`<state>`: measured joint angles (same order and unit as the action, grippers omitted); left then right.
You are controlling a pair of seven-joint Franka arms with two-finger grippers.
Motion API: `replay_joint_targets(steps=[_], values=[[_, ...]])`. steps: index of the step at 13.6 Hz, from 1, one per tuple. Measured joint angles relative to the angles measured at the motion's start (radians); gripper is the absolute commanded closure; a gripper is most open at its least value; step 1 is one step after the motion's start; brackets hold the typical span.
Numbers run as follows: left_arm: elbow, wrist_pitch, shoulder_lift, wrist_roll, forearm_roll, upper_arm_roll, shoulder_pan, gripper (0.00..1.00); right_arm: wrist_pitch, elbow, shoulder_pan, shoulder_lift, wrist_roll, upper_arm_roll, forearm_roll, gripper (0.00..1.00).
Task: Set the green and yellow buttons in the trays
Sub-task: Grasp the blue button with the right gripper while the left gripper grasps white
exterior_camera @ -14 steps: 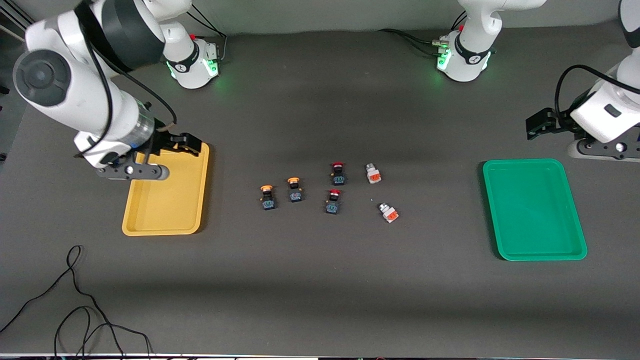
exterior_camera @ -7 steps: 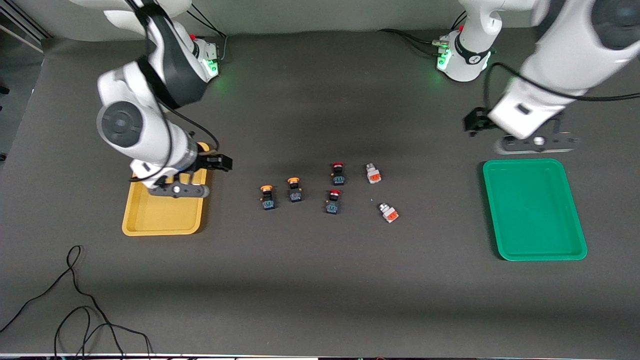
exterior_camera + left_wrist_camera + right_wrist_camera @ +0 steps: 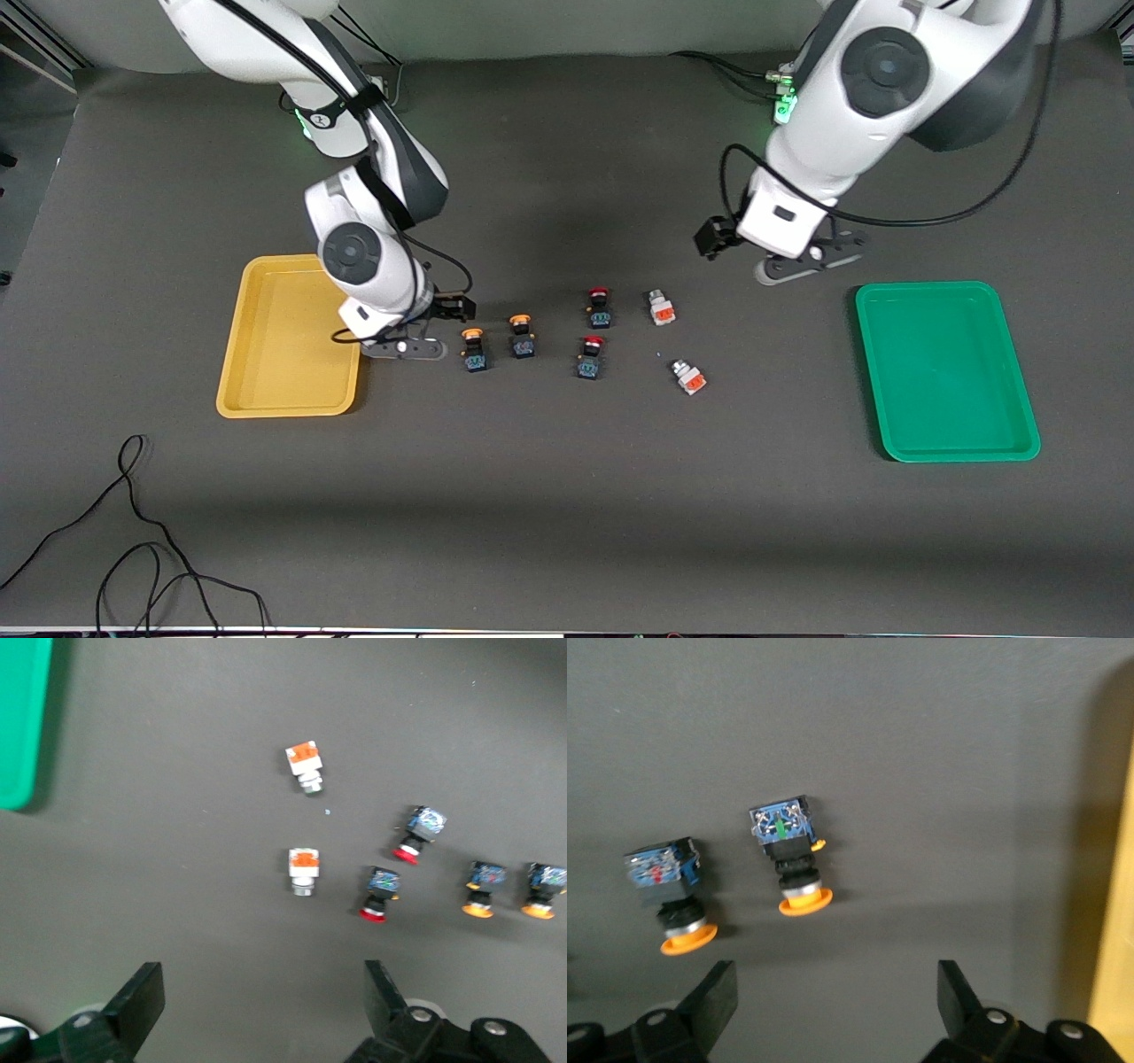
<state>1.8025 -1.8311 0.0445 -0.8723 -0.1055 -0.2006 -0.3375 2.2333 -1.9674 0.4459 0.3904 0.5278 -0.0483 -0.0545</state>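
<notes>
The white button needs to go into the green tray (image 3: 943, 372), so my left gripper should next pick it up by its orange-faced end (image 3: 664, 315).
Two yellow-capped black buttons (image 3: 474, 348) (image 3: 522, 336) and two white buttons with orange faces (image 3: 660, 307) (image 3: 688, 377) lie on the dark table, between the yellow tray (image 3: 283, 363) and the green tray (image 3: 943, 372). Both trays hold nothing. My right gripper (image 3: 403, 347) is open and low, between the yellow tray and the nearest yellow-capped button (image 3: 788, 859). The second yellow-capped button (image 3: 669, 895) shows beside it. My left gripper (image 3: 804, 262) is open, over the table between the white buttons (image 3: 303, 870) (image 3: 304, 767) and the green tray (image 3: 22, 718).
Two red-capped black switches (image 3: 599, 307) (image 3: 591, 356) lie between the yellow-capped and white buttons. Loose black cables (image 3: 133, 532) trail at the table's near corner at the right arm's end. The yellow tray's rim (image 3: 1116, 904) is close beside my right gripper (image 3: 833, 1010).
My right gripper moved off the yellow tray to just beside the yellow-capped buttons. My left arm swung in from past the green tray toward the white buttons. No button has moved.
</notes>
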Motion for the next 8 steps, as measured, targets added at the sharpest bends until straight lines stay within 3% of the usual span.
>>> replay_joint_targets(steps=[6, 7, 8], values=[[0.148, -0.223, 0.064, -0.124, 0.006, 0.000, -0.043, 0.02, 0.191, -0.003, 0.023, 0.146, 0.005, 0.001, 0.000, 0.00], [0.169, -0.259, 0.094, -0.163, 0.031, 0.001, -0.053, 0.02, 0.214, -0.003, 0.023, 0.160, 0.005, 0.001, 0.000, 0.10], [0.183, -0.300, 0.133, -0.207, 0.074, 0.000, -0.067, 0.02, 0.235, -0.003, 0.023, 0.173, 0.005, 0.001, 0.000, 0.46]])
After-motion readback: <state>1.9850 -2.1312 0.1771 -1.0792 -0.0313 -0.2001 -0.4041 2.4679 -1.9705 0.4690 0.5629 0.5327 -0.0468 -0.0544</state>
